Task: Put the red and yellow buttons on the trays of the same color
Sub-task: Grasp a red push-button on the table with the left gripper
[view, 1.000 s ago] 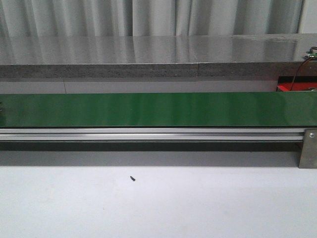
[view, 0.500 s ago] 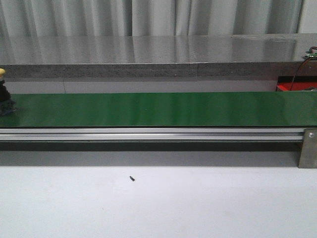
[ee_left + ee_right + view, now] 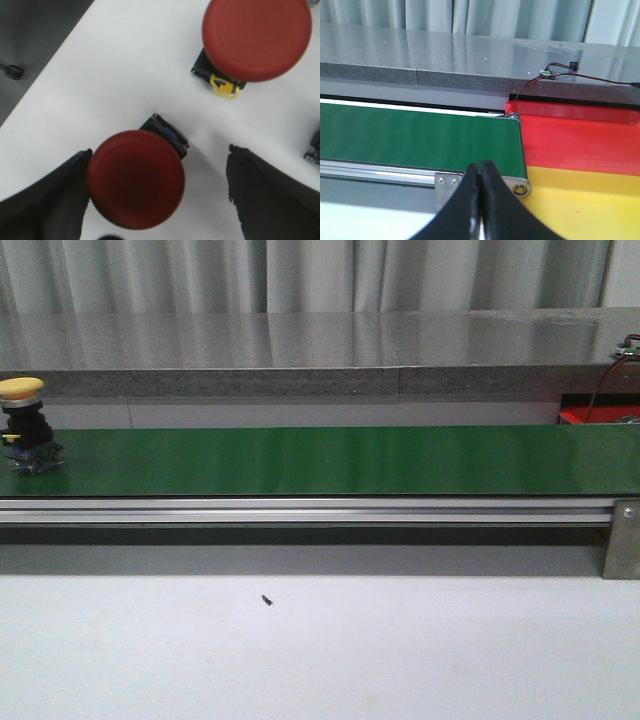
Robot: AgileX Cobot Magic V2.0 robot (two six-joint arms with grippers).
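Observation:
My left gripper's fingers reach down next to the red cap (image 3: 136, 180). They would hold the red button if they closed now.
A yellow button (image 3: 24, 420) with a black body stands on the green belt (image 3: 320, 460) at its far left end. In the left wrist view, a red button (image 3: 136, 179) sits on a white surface between the fingers of my open left gripper (image 3: 157, 192), close against one finger (image 3: 45, 200). A second red button (image 3: 256, 37) stands farther off. My right gripper (image 3: 481, 172) is shut on nothing, in front of the belt's end (image 3: 510, 150). Beyond it lie the red tray (image 3: 580, 140) and the yellow tray (image 3: 585, 205). Neither gripper shows in the front view.
An aluminium rail (image 3: 300, 510) runs along the belt's front, with a bracket (image 3: 622, 538) at the right. A grey stone ledge (image 3: 300, 350) lies behind. A small circuit board with wires (image 3: 547, 74) rests on the ledge. A small dark speck (image 3: 267, 599) lies on the white table.
The yellow button came into view at the belt's left end and has travelled a little to the right. Nothing else in the front view moved.

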